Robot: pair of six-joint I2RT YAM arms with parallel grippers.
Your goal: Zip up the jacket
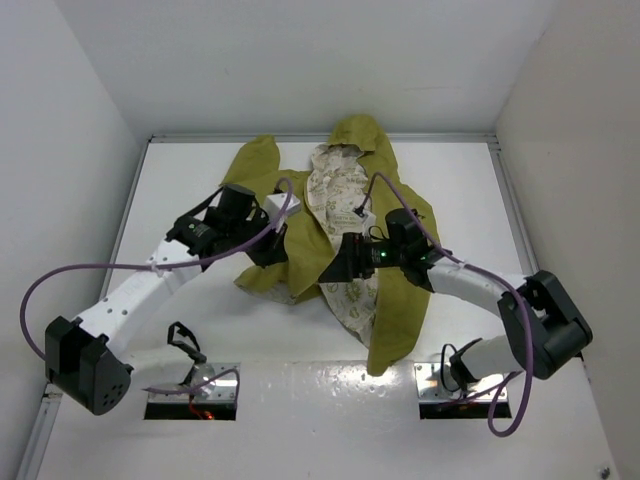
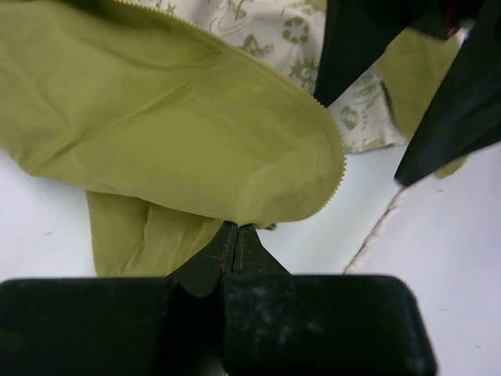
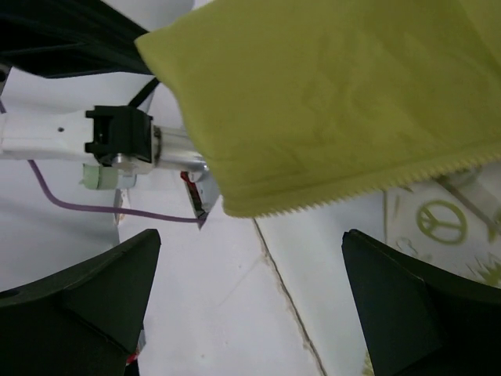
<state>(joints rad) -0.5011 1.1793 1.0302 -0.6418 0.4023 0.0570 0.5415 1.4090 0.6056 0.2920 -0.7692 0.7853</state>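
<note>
The right gripper grabs the jacket panel's toothed hem corner [image 1: 298,294] [image 3: 238,206] next, leaving nearby hem for my left gripper to retake for zipping.
The olive-green jacket [image 1: 400,300] lies open on the white table, hood at the far end and cream printed lining [image 1: 335,195] showing. My left gripper [image 1: 272,248] is shut on the lower hem of the jacket's left front panel [image 2: 172,133]; its fingertips [image 2: 235,233] are pressed together under the fabric. Zipper teeth [image 2: 337,180] run along that panel's edge. My right gripper [image 1: 335,265] stands open just right of it, over the gap between the panels. In the right wrist view its wide-apart fingers [image 3: 78,290] frame bare table, with the toothed panel corner [image 3: 329,94] beyond.
White enclosure walls stand close on the left, right and far sides of the table [image 1: 180,180]. Purple cables [image 1: 60,275] loop off both arms. The right sleeve [image 1: 390,345] reaches toward the near edge. A seam [image 3: 290,298] crosses the table under the right gripper.
</note>
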